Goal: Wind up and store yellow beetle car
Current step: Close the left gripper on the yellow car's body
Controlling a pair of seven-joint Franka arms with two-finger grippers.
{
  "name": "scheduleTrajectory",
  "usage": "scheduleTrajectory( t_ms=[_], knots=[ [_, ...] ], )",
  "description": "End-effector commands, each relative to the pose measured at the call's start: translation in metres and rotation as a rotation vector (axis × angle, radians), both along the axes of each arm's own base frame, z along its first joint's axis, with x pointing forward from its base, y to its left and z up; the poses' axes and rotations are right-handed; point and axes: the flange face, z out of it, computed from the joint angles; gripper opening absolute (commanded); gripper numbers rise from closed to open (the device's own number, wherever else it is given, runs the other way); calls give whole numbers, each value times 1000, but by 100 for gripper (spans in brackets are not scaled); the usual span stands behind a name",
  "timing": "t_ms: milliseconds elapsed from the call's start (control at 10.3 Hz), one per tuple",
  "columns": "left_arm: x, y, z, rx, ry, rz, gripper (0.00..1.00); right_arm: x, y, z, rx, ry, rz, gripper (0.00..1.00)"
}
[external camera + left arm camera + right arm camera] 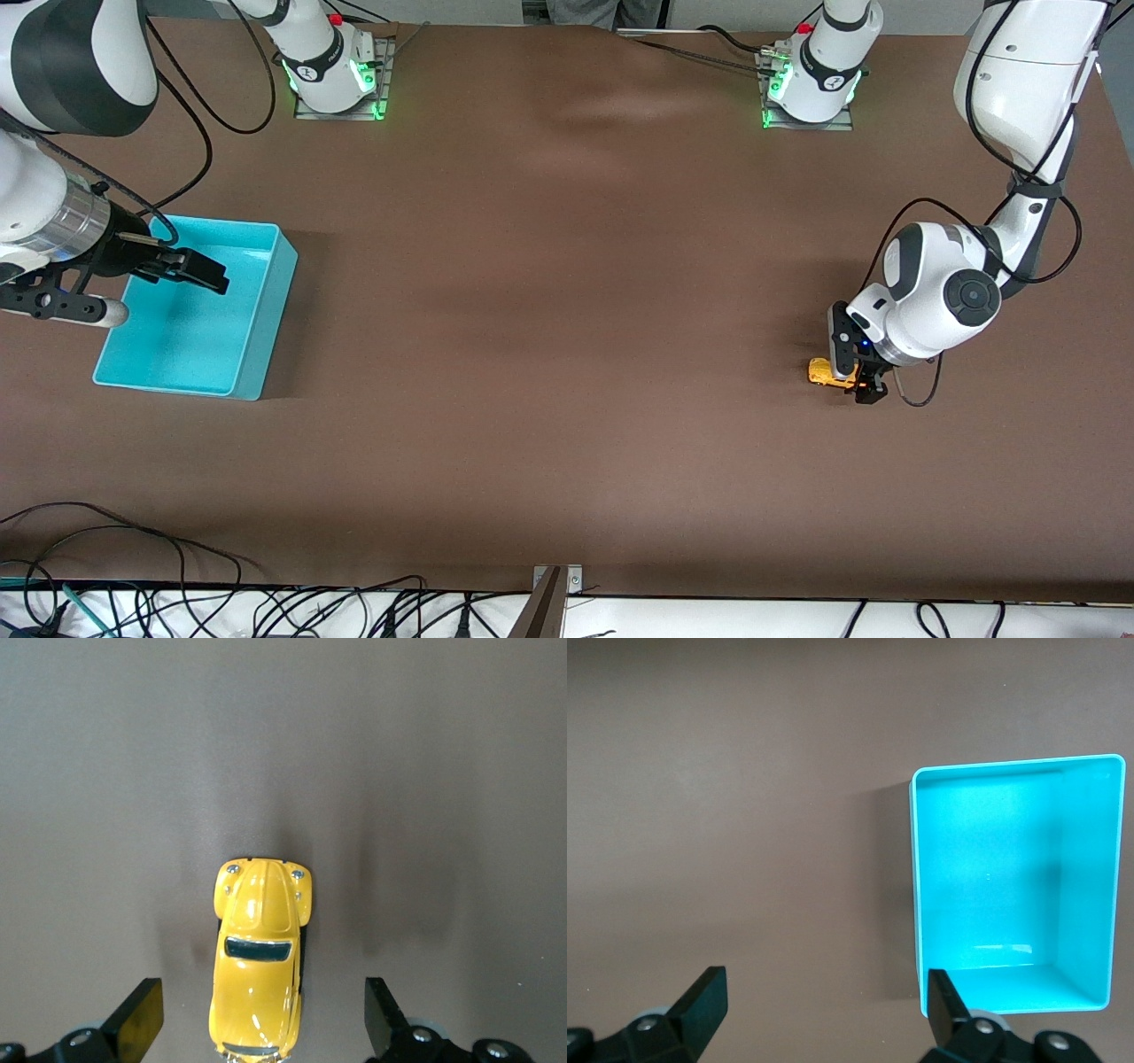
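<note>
My left gripper grabs the yellow beetle car [259,957] by its rear half [253,1005] next, to wind the car up.
The yellow beetle car [259,957] stands on the brown table at the left arm's end, small and glossy with dark windows [821,372]. My left gripper [261,1014] is low around the car's rear half, open, with a clear gap between the car and each finger. In the front view the left gripper [864,383] hides part of the car. The turquoise bin [266,319] sits at the right arm's end, with nothing in it [915,886]. My right gripper [202,273] hangs open in the air at the bin's edge, holding nothing [824,1003].
Brown table mat [567,354] spreads between car and bin. The two arm bases [337,80] [811,89] stand along the edge farthest from the front camera. Loose cables [177,602] lie along the edge nearest it.
</note>
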Motion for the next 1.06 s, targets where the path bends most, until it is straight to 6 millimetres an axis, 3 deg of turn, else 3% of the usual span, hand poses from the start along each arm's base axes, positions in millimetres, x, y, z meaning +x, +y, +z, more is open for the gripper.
scheduleTrajectory(
  t_ms=[0, 97, 290, 387, 580, 966],
  knots=[
    [-1, -2, -6, 12, -7, -47, 94, 1, 0, 4, 2, -4, -12, 100],
    [-2, -2, -10, 13, -1, -48, 83, 1, 0, 4, 2, -4, -12, 100],
    [-1, -2, -9, 12, -2, -48, 26, 1, 0, 4, 2, -4, -12, 100],
    [-1, -2, -9, 12, -1, -47, 13, 1, 0, 4, 2, -4, -12, 100],
    [-1, -2, -7, 13, -2, -46, 2, 1, 0, 4, 2, -4, -12, 100],
    [-5, 3, -14, 13, 28, -37, 1, 1, 0, 4, 2, -4, -12, 100]
  ],
)
